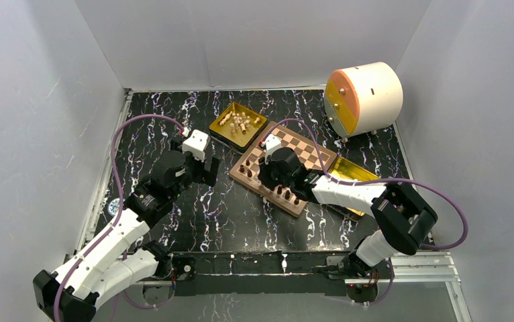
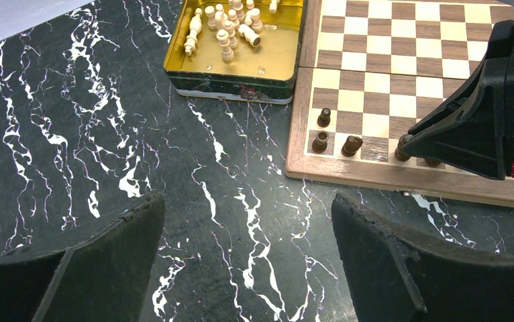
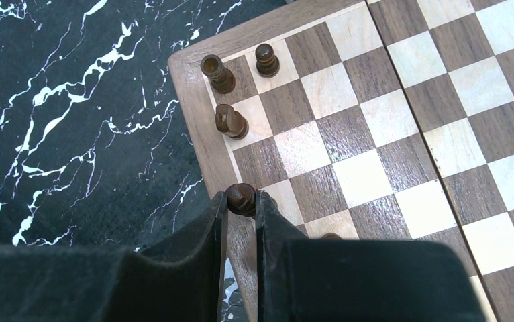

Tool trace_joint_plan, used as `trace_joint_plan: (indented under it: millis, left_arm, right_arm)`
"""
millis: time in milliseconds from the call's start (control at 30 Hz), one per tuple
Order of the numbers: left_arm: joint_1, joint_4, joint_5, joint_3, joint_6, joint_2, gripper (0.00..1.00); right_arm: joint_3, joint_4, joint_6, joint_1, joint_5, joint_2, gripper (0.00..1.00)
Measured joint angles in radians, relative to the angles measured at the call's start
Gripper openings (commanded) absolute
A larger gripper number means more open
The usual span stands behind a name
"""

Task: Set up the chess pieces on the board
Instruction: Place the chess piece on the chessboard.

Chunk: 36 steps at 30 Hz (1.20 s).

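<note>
The base of the dark brown piece is over a free pale square just inside the edge of the board. My right gripper should open now, because the piece would stand there.
The board (image 1: pixel 306 149) lies right of the table's middle, its corner (image 3: pixel 197 100) close in the right wrist view. My right gripper (image 3: pixel 241 202) is shut on a dark brown chess piece (image 3: pixel 241 195) at the board's near-left edge; the same piece (image 2: pixel 402 149) shows in the left wrist view. Three dark pieces (image 3: pixel 229 121) stand in that corner, seen too as dark pieces (image 2: pixel 351 144) from the left. More dark pieces (image 1: pixel 288 194) line the near row. Cream pieces (image 2: pixel 227 30) lie in a gold tray (image 2: pixel 227 84). My left gripper (image 2: pixel 247 201) hangs open over bare table, left of the board.
The gold tray (image 1: pixel 222 133) touches the board's far-left side. A second gold tray (image 1: pixel 351 173) lies at the board's right, under my right arm. A white and orange drum (image 1: pixel 365 97) stands at the back right. Grey walls close in the black marbled table (image 1: pixel 194 208).
</note>
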<state>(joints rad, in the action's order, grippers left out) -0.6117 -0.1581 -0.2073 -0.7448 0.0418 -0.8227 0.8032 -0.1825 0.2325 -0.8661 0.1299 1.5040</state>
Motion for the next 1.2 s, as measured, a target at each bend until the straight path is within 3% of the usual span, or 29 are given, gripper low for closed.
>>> trace_joint_plan:
  millis: [400, 1200]
  left_arm:
    - [0.0, 0.0, 0.0, 0.0, 0.0, 0.0, 0.92]
    - [0.0, 0.0, 0.0, 0.0, 0.0, 0.0, 0.91]
  right_arm:
    - [0.0, -0.001, 0.0, 0.0, 0.006, 0.009, 0.14]
    - [0.0, 0.009, 0.0, 0.0, 0.026, 0.01, 0.32]
